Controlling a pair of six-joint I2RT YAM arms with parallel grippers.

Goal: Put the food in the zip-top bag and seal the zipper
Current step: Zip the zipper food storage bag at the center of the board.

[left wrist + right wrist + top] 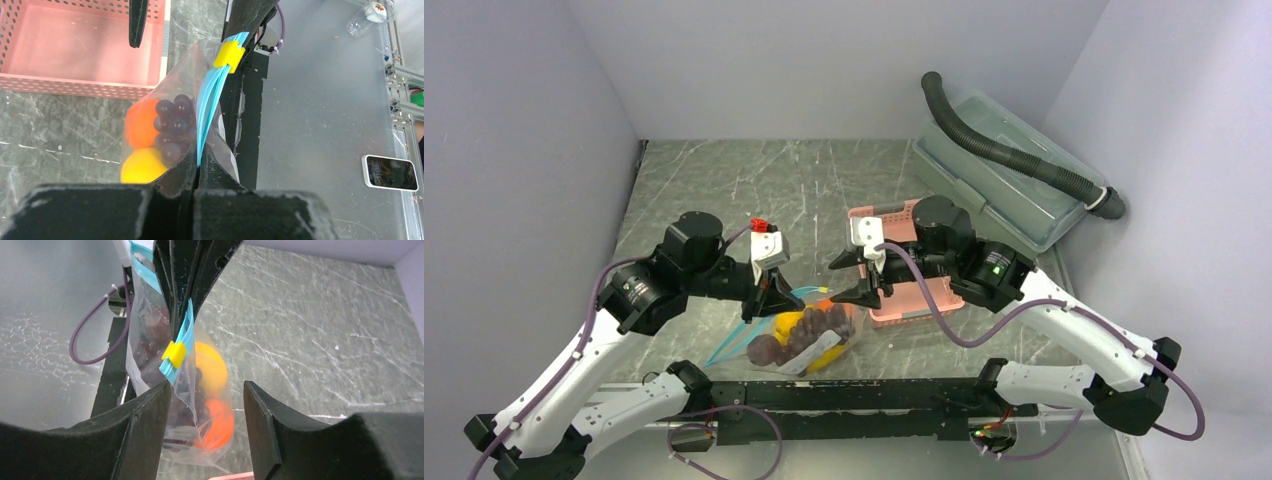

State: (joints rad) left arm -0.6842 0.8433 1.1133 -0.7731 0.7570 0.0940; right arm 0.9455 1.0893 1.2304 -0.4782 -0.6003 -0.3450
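Next, my right gripper grabs the zip-top bag [809, 338] at the zipper's end just past the yellow slider, which leaves the slider free to seal.
The zip-top bag [809, 338] is clear, with a blue-teal zipper [209, 100] and a yellow slider [229, 55] on it. Inside sits the food: an orange [141, 125], dark purple grapes [172, 125] and a yellow fruit [142, 167]. My left gripper [764, 303] is shut on the zipper strip [186, 322] at one end, and the bag hangs from it. My right gripper [206, 400] is open just beside the bag's slider end [174, 354], nothing between its fingers [150, 415].
A pink slotted basket [909, 290] stands right behind my right gripper. At the back right lies a clear lidded box [1014, 200] with a black hose [1014, 155] across it. The black arm-mount rail [864, 395] runs along the near edge.
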